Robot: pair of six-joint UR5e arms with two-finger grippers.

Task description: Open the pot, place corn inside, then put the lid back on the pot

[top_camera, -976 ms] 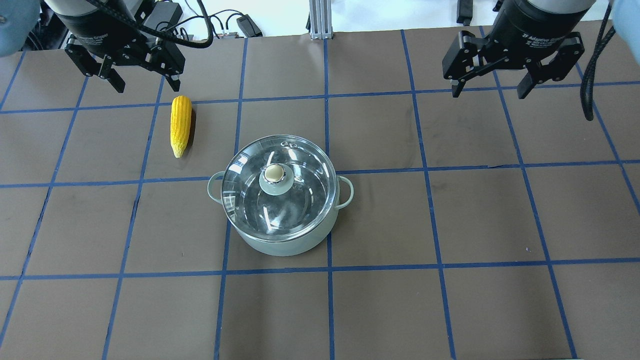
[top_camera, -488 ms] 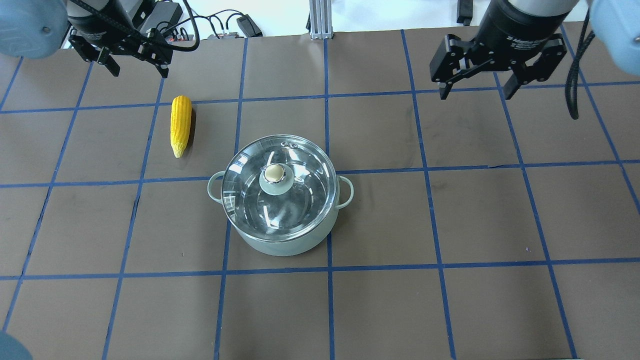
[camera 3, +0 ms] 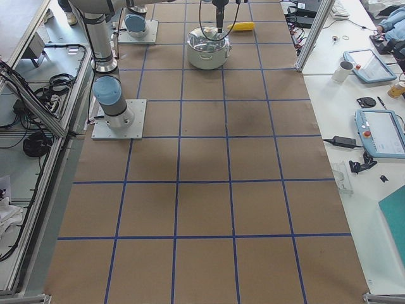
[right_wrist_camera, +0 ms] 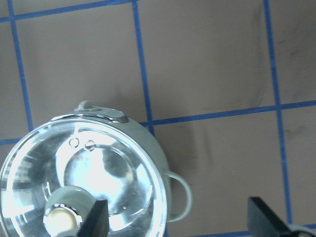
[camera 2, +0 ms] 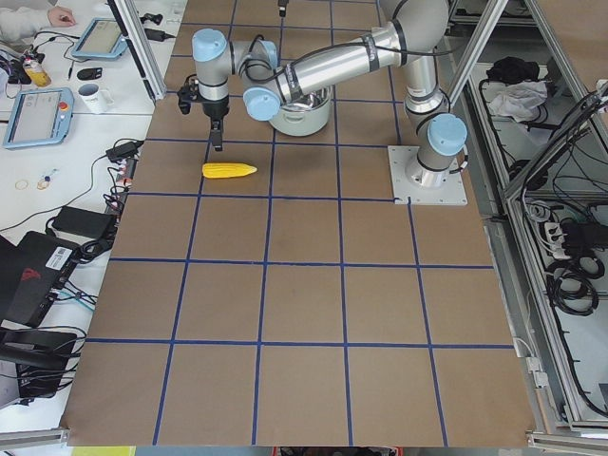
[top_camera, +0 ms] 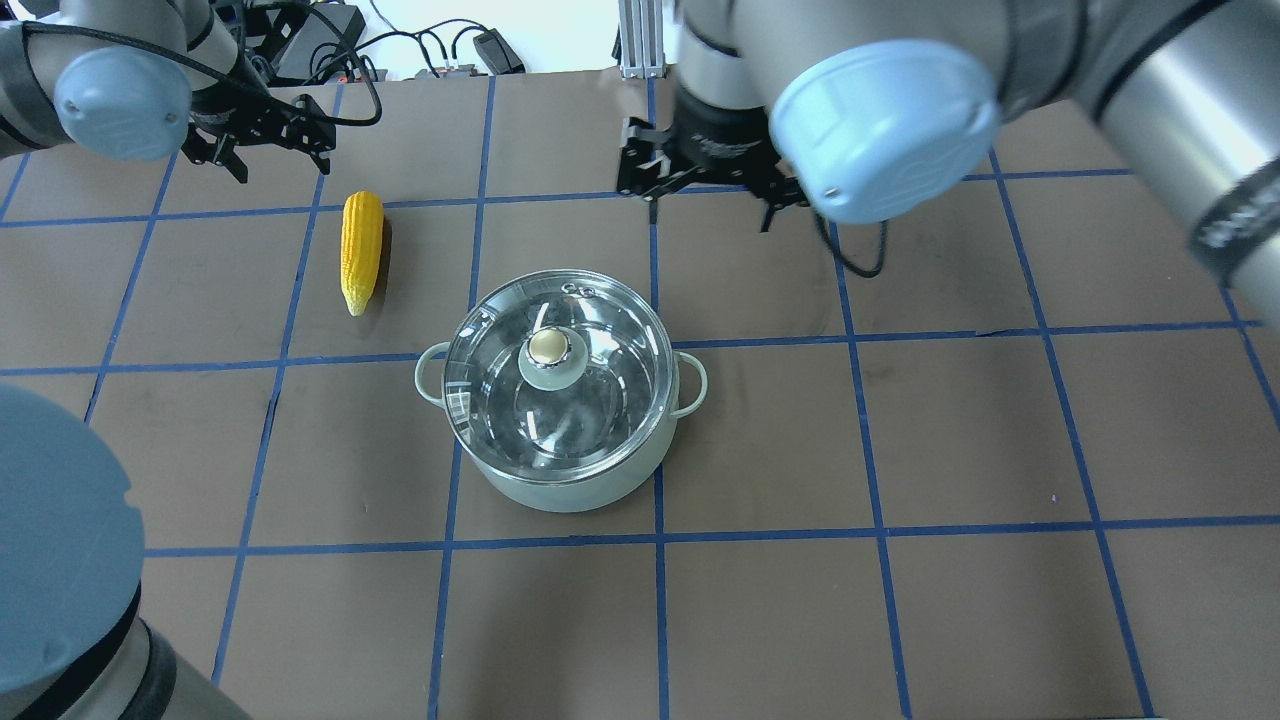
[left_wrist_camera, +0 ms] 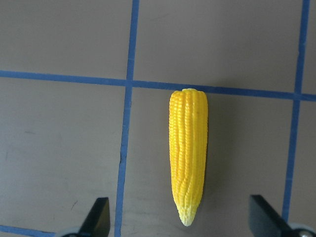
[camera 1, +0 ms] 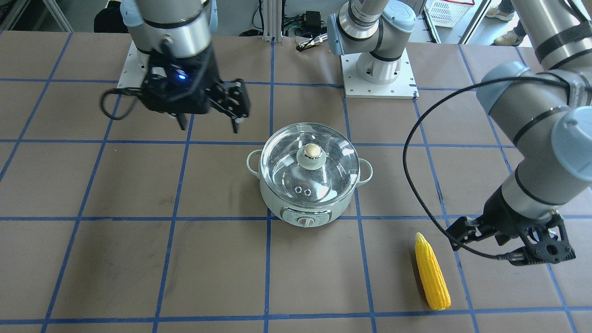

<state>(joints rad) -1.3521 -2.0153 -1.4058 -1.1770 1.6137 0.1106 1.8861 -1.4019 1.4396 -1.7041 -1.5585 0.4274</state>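
The glass lid is too wide for my fingers, so my right gripper will next grab the narrow knob [camera 1: 311, 152] at its center to open the pot.
The mint-green pot [top_camera: 590, 488] stands mid-table with the glass lid [top_camera: 600, 400] on it, knob [top_camera: 548, 348] up. It also shows in the front view [camera 1: 282, 203]. The corn [top_camera: 361, 250] lies on the table to the pot's far left, pointed end toward the robot. My left gripper [top_camera: 280, 162] is open and empty, high above the corn. In the left wrist view the corn [left_wrist_camera: 187, 153] lies between the open fingers [left_wrist_camera: 98, 217]. My right gripper [top_camera: 710, 215] is open and empty, above the table beyond the pot's far right side. The right wrist view shows the lid [right_wrist_camera: 118, 168].
Cables and power bricks [top_camera: 400, 40] and an aluminium post [top_camera: 640, 40] lie past the table's far edge. The arm bases [camera 1: 379, 69] stand on the robot's side. My left arm's elbow [top_camera: 60, 560] fills the near left corner of the overhead view.
My right gripper has swung far to the left, from the far right corner to just beyond the pot. The left arm has shifted its pose, its gripper staying near the corn's blunt end.
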